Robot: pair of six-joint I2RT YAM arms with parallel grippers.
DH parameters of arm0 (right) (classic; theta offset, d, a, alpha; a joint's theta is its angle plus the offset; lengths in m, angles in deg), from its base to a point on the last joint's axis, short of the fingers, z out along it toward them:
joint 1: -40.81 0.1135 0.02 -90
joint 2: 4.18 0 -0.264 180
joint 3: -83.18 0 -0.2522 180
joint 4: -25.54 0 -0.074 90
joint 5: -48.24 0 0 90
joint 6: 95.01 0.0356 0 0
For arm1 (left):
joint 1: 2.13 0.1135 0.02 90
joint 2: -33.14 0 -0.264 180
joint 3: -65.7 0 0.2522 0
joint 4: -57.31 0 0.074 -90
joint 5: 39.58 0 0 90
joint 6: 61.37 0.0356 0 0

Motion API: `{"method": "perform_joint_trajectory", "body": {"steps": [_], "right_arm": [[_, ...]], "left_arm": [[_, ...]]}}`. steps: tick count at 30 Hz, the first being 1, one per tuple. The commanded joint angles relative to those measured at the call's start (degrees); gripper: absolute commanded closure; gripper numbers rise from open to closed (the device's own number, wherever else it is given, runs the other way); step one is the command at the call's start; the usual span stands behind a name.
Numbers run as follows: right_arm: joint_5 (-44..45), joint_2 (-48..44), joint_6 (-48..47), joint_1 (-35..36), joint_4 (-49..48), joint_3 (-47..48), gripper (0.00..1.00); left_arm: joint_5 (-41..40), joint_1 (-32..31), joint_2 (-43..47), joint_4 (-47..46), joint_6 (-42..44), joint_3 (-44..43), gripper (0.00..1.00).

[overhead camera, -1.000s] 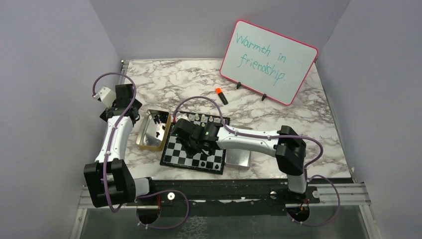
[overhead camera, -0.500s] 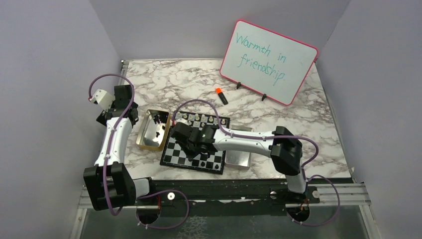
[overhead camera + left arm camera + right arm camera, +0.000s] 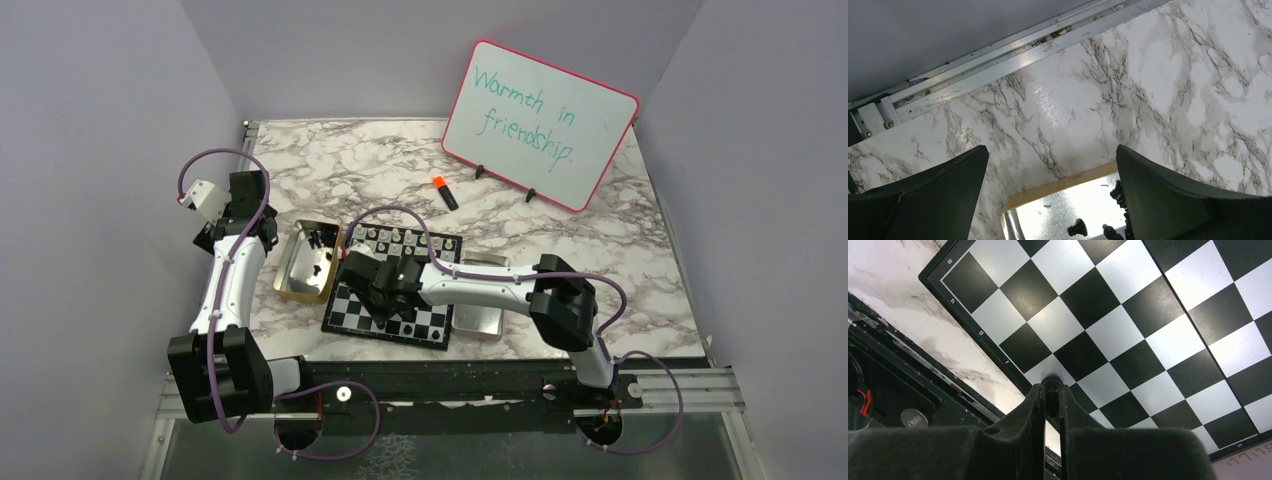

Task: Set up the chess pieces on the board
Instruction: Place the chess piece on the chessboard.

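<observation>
My right gripper releases the black chess piece next, since the piece's base is within the white square by the board's near rim, so the piece would land there.
The board lies mid-table with several pale pieces along its far row and some black pieces in its near row. My right gripper hangs over the board's near left part. In the right wrist view it is shut on a black chess piece, whose base is at a white square by the board's near rim. My left gripper is open and empty just off the left edge of the gold tray, which holds black pieces.
The gold tray sits left of the board and a silver metal tray right of it. An orange-capped marker and a whiteboard on stands are at the back. An aluminium rail edges the table's left side.
My right gripper has moved down towards the board, carrying the black piece. My left wrist shifted slightly to the left a second ago and has since stayed put.
</observation>
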Motion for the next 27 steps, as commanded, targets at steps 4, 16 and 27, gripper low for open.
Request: {"method": "perform_joint_trajectory", "body": {"steps": [4,16,27], "right_arm": [[-0.07,1.06,0.79,0.89,0.35,2.08,0.90],[0.05,2.06,0.88,1.20,0.79,2.72,0.87],[1.00,2.15,0.87,1.44,1.30,2.99,0.79]], "left_arm": [[-1.92,0.52,-0.06,0.71,-0.27,-1.71,0.01],[-1.87,0.52,-0.25,0.73,-0.27,-1.80,0.01],[-1.99,0.52,-0.16,0.75,-0.19,-1.71,0.01]]}}
